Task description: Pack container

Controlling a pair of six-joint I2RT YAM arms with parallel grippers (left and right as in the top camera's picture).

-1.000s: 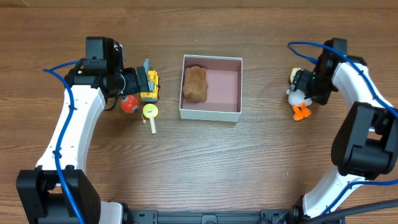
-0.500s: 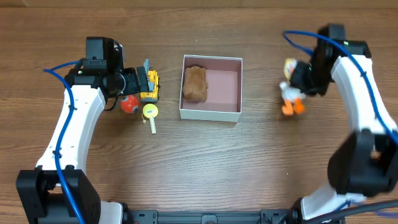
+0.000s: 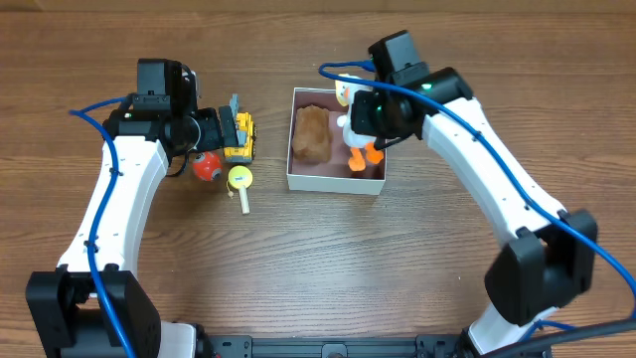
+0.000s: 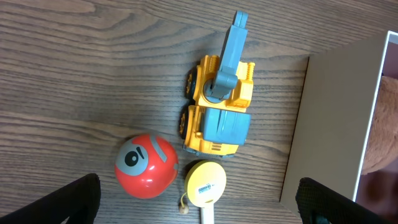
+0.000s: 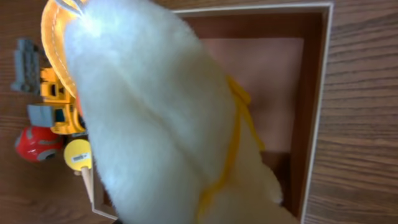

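Observation:
My left gripper grips the toy digger (image 3: 240,142) next by its yellow cab, at the base of the digger's arm, to pack it.
The container (image 3: 336,181) is a square shallow box with white walls and a pink inside, at the table's middle; a brown plush (image 3: 311,133) lies in its left half. My right gripper (image 3: 364,127) is shut on a white plush duck (image 3: 356,130) with orange feet, held over the box's right half. The duck's white body (image 5: 161,124) fills the right wrist view and hides the fingers, with the container (image 5: 314,112) below it. My left gripper (image 3: 227,132) stands open over a yellow and blue toy digger (image 4: 219,106), a red ball (image 4: 146,167) and a yellow disc toy (image 4: 206,183).
The digger (image 3: 239,138), red ball (image 3: 206,166) and yellow disc toy (image 3: 240,180) lie close together just left of the container. The container's white left wall (image 4: 323,124) shows at the right of the left wrist view.
My right arm has swung left from the table's right side, carrying the duck to above the container. The left arm has stayed put.

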